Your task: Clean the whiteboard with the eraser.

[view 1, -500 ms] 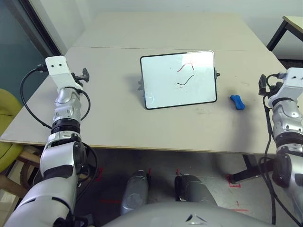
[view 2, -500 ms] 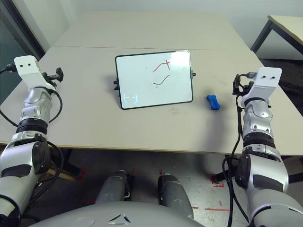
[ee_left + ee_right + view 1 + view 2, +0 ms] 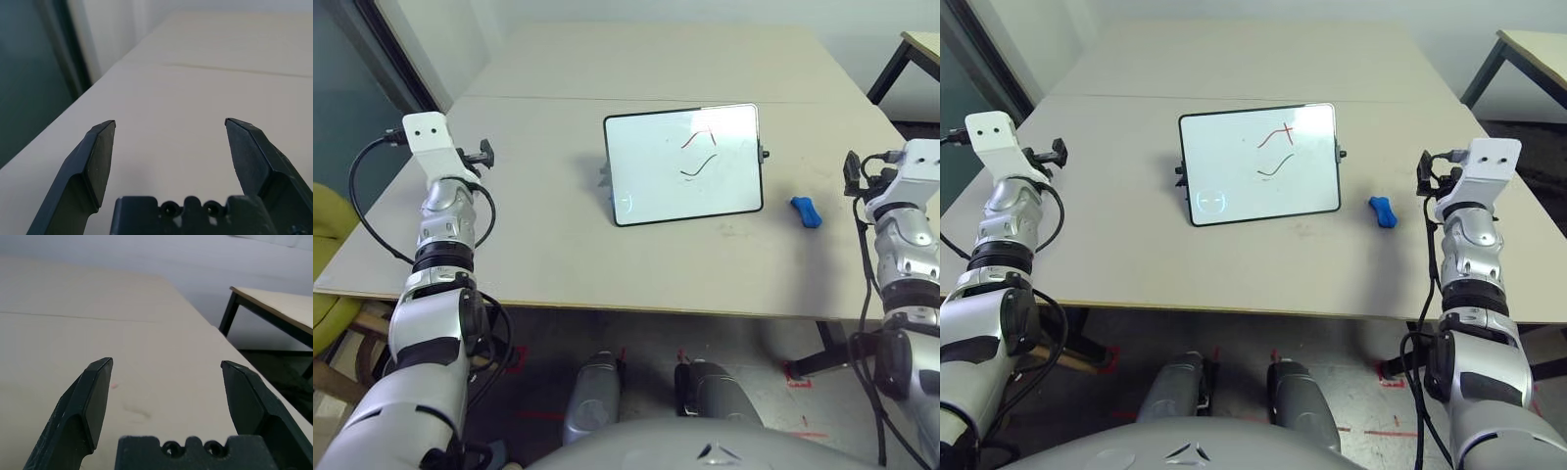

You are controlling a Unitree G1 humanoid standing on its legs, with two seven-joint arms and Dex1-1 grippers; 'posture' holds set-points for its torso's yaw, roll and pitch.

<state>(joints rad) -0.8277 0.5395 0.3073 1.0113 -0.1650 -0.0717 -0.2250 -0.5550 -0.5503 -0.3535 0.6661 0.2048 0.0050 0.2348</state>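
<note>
My right gripper grabs the blue eraser by its narrow middle (image 3: 806,211) next, since the eraser flares into rounded lobes at both ends.
The whiteboard (image 3: 685,166) stands tilted on its stand at the middle of the table, with a red and a black squiggle on its upper right part. To its right the small blue eraser (image 3: 805,211) lies flat on the table. My right gripper (image 3: 1423,166) hovers open, just right of the eraser and apart from it; the right wrist view shows its fingers (image 3: 93,396) spread over bare tabletop. At the table's left side my left gripper (image 3: 487,153) is also open, far from the board, with nothing between its fingers (image 3: 98,156).
The beige table (image 3: 558,245) has a seam running across it behind the board. A second table (image 3: 925,44) with black legs stands at the far right. A yellow chair (image 3: 333,225) and a dark glass wall lie beyond the left edge.
Both arms have shifted slightly: the left wrist a touch outward, the right gripper a little away from me. Board and eraser have not moved.
</note>
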